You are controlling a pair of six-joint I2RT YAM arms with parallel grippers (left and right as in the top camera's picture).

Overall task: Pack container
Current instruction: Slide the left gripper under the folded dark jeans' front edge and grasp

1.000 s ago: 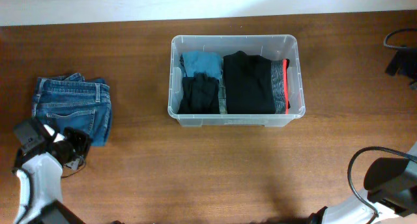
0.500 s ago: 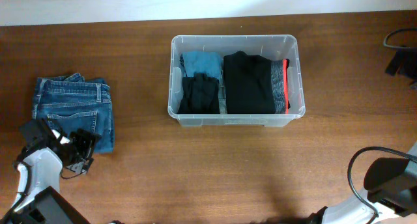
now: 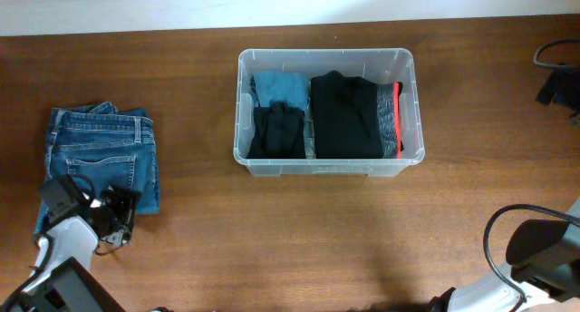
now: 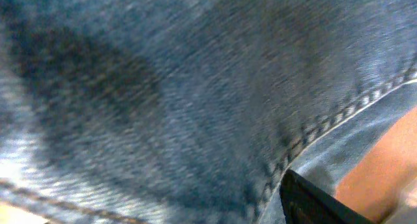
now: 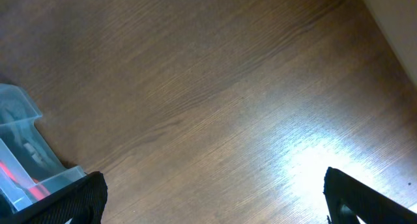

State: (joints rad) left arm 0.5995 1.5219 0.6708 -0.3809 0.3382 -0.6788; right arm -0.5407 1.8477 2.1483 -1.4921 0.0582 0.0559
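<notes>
Next, my left gripper reaches the folded blue jeans and grabs their near edge, leaving the rest free to lay into the container.
The clear container stands at the table's middle. It holds a teal garment, black folded clothes and a grey piece with a red band. Folded blue jeans lie at the far left. My left gripper is at the jeans' near edge, open. In the left wrist view denim fills the frame, with one black finger showing and the other hidden. My right gripper hangs open over bare wood, the container's corner to its left.
The right arm's base and a looped cable sit at the near right corner. A dark object lies at the far right edge. Bare wooden tabletop stretches between the jeans and the container.
My left gripper has moved right along the jeans' near edge and its jaws have opened. The right arm has not moved.
</notes>
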